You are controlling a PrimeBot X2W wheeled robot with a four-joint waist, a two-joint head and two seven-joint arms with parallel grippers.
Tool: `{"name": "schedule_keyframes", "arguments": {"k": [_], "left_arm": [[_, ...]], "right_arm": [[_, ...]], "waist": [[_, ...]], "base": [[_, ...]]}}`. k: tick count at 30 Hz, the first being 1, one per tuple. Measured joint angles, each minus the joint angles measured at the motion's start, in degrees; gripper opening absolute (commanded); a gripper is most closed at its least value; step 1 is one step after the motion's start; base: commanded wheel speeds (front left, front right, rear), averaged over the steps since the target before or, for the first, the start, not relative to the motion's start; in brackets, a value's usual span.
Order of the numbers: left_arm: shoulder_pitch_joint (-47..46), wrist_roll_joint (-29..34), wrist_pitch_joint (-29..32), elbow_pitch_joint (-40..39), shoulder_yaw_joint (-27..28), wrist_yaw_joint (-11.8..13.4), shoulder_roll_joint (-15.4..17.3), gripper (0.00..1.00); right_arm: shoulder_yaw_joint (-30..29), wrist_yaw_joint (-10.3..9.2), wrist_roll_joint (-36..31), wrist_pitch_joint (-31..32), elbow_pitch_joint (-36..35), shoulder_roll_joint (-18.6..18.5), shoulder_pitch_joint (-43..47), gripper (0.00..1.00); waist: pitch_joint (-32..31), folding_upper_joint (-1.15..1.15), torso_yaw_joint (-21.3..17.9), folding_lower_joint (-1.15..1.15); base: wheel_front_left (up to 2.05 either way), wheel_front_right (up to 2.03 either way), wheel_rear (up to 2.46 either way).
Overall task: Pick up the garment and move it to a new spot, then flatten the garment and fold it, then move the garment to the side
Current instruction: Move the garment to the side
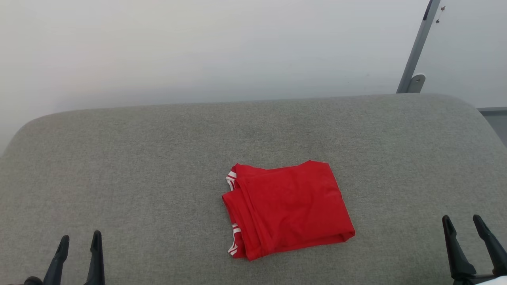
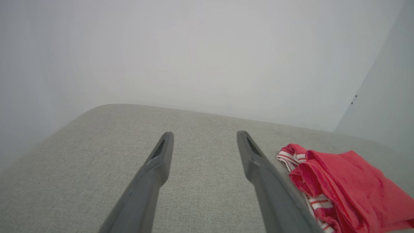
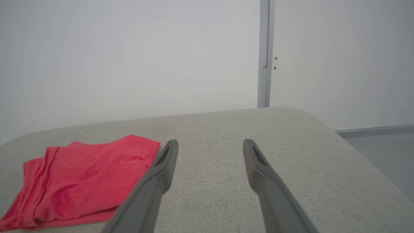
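Next, the right gripper grabs the garment by its plain edge [image 1: 339,198] opposite the white striped trim [image 1: 235,239] to move the garment to a new spot.
The garment [image 1: 287,209] lies folded into a compact red rectangle on the grey upholstered surface [image 1: 158,158], slightly right of centre, with white striped trim peeking out along its left edge. My left gripper [image 1: 80,240] is open at the lower left, well clear of it. My right gripper [image 1: 462,221] is open at the lower right, also apart from it. In the left wrist view the garment [image 2: 346,187] lies to the right of my open left gripper [image 2: 203,136]. In the right wrist view the garment [image 3: 81,181] sits left of my open right gripper [image 3: 210,144].
A pale wall rises behind the cushion's rounded far edge. A grey metal post [image 1: 420,47] stands at the back right, also seen as the post [image 3: 265,55]. Floor [image 3: 385,152] drops away past the cushion's right edge.
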Motion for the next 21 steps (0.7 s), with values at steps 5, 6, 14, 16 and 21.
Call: {"name": "schedule_keyframes", "arguments": {"k": [5, 6, 14, 16, 21], "left_arm": [[0.0, 0.1, 0.0, 0.1, -0.3, 0.0, -0.7, 1.0], [0.0, 0.1, 0.0, 0.1, -0.3, 0.0, -0.9, 1.0], [-0.3, 0.2, 0.0, -0.1, -0.5, 0.0, -1.5, 1.0], [-0.6, 0.2, 0.0, 0.0, -0.9, 0.0, -1.6, 1.0], [-1.7, -0.2, 0.0, 0.6, -3.2, 0.0, -1.6, 1.0]], "right_arm": [[-0.1, 0.0, -0.8, 0.0, -0.9, 0.7, 0.5, 1.0], [0.0, 0.0, -0.8, 0.0, -1.0, 0.8, 0.5, 1.0], [5.0, 0.0, 1.4, 3.5, 1.0, -1.5, -5.3, 1.0], [6.8, 0.0, 2.9, 6.7, 2.4, -2.3, -7.9, 1.0], [11.7, 0.01, 8.6, 16.7, 6.4, -4.7, -14.9, 1.0]], "waist": [[0.1, 0.0, 0.2, 0.0], [0.1, 0.0, 0.2, 0.0], [1.0, 0.0, 0.7, 0.0], [1.3, 0.0, 1.1, 0.0], [2.1, 0.0, 3.0, 0.0]], "base": [[0.0, 0.0, 0.0], [0.0, 0.0, 0.0], [0.0, 0.0, 0.0], [0.0, 0.0, 0.0], [0.0, 0.0, 0.0]]}}
